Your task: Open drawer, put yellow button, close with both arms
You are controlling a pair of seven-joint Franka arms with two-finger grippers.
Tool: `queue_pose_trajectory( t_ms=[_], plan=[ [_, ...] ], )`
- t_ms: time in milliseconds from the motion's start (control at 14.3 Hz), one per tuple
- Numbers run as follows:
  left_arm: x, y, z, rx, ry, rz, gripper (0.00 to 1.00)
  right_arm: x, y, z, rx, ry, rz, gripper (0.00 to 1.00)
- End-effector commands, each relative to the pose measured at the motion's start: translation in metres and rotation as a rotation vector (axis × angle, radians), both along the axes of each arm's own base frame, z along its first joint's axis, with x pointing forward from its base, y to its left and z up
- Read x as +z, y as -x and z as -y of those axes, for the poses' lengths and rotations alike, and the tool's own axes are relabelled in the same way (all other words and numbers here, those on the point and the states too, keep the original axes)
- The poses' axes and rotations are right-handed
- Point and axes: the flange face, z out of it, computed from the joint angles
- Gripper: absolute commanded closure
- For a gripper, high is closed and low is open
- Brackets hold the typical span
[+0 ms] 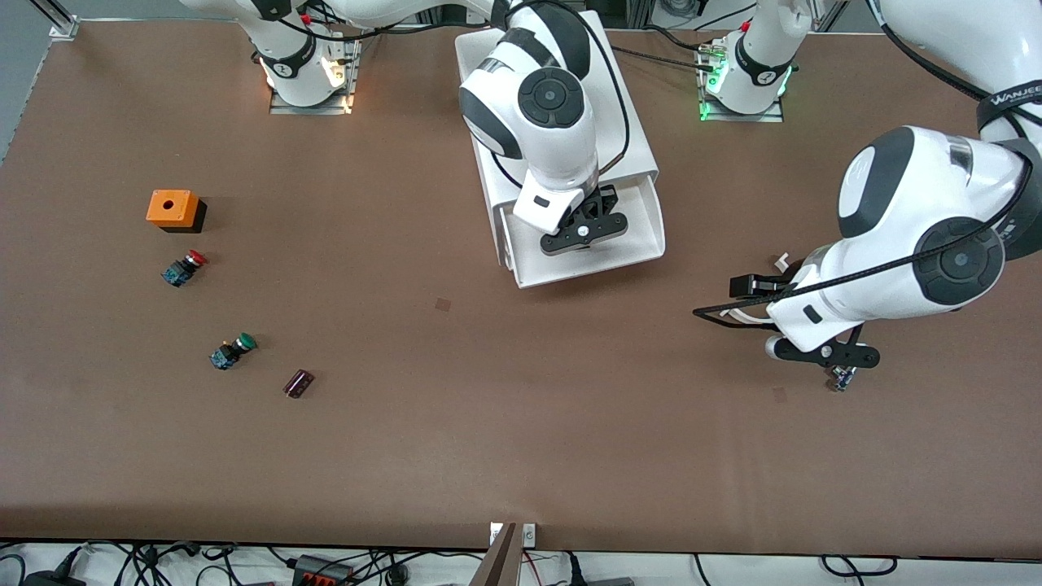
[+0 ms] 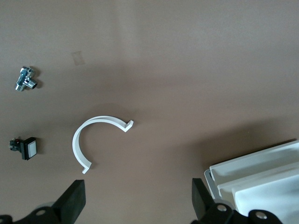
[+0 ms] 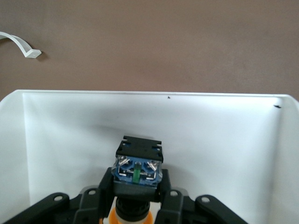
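Observation:
My right gripper needs to open now: in its wrist view the yellow button's body [image 3: 138,164] is over the drawer's bottom, inside the drawer's sides.
The uppermost drawer [image 1: 647,224] of the white cabinet [image 1: 627,106] stands pulled out toward the front camera. My right gripper [image 1: 584,232] hangs over the drawer's tray, shut on the yellow button. In the right wrist view the yellow button [image 3: 138,161] shows its black and blue body between the fingers of the right gripper [image 3: 138,189], above the drawer's white floor [image 3: 70,135]. My left gripper [image 1: 826,354] waits over the bare table toward the left arm's end. In the left wrist view the left gripper [image 2: 138,200] is open and holds nothing.
A white curved clip [image 2: 81,135], a small metal part [image 2: 25,78] and a black square button [image 2: 25,147] lie near the left gripper. Toward the right arm's end lie an orange box [image 1: 172,209], a red-capped button [image 1: 186,267], a green-capped button [image 1: 234,351] and a dark cylinder [image 1: 299,383].

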Motion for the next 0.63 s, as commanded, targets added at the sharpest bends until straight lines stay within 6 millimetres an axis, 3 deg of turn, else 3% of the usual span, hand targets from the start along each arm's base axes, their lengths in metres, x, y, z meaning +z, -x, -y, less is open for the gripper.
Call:
queue_pose_trajectory(
  t_ms=[0, 70, 140, 420, 560],
  plan=[
    [0.002, -0.005, 0.001, 0.008, -0.013, 0.019, 0.00, 0.001, 0.001, -0.001, -0.016, 0.002, -0.006, 1.00],
    [0.002, -0.005, 0.002, 0.009, -0.012, 0.019, 0.00, 0.000, 0.000, -0.001, -0.018, 0.003, -0.002, 0.81],
    [0.002, -0.005, 0.001, 0.008, -0.013, 0.019, 0.00, 0.000, -0.001, 0.000, -0.020, 0.005, 0.002, 0.01],
    [0.002, -0.005, 0.001, 0.008, -0.013, 0.019, 0.00, 0.007, -0.003, 0.003, -0.027, 0.007, 0.003, 0.00],
    [0.002, -0.004, 0.002, 0.008, -0.014, 0.019, 0.00, 0.021, -0.008, 0.009, -0.072, -0.003, 0.011, 0.00]
  ],
)
